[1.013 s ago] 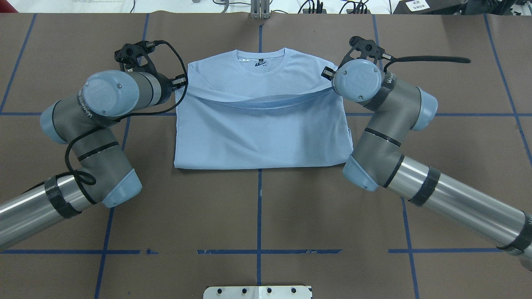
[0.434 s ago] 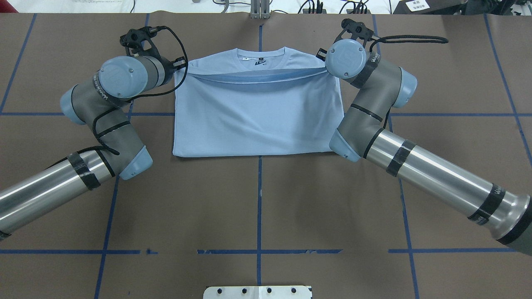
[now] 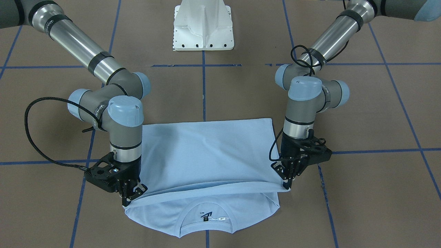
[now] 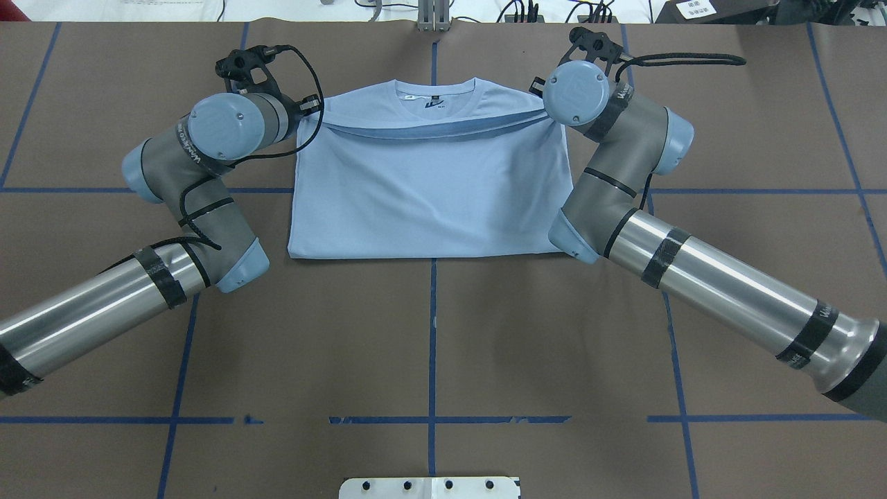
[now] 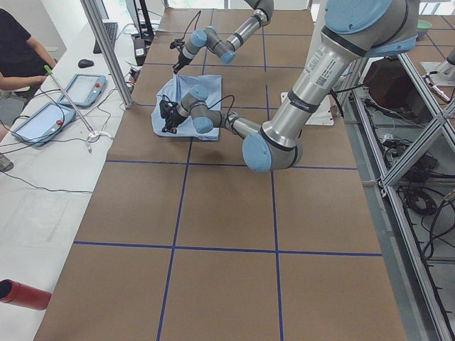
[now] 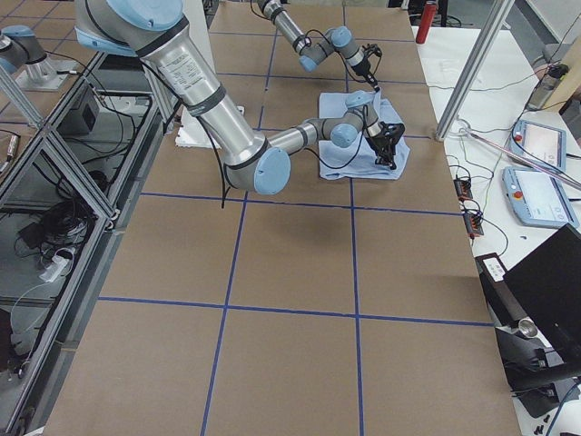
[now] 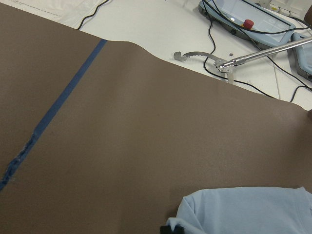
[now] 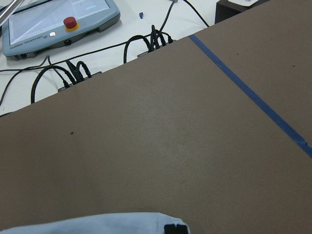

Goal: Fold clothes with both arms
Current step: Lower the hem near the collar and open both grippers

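The held band's corner is down on the shirt's shoulder beside the collar and would lie folded there, so it is time for my right gripper to release the band now.
The light blue T-shirt lies folded on the brown table, collar and neck label at the far side. Its lifted edge hangs as a band just short of the collar. My left gripper is shut on that edge's left corner; in the front-facing view it pinches the cloth. My right gripper is shut on the other corner, as the front-facing view also shows. The shirt sags slightly between them. Cloth shows low in both wrist views. The palm-tree print is hidden.
The white pedestal base stands at the robot's side of the table. Beyond the far table edge lie cables and teach pendants. An operator sits at that side. Blue tape lines cross the table.
Both grippers have carried the shirt's lifted edge away from the robot toward the collar. The near fold has slid a little farther too. Both stay shut on the cloth.
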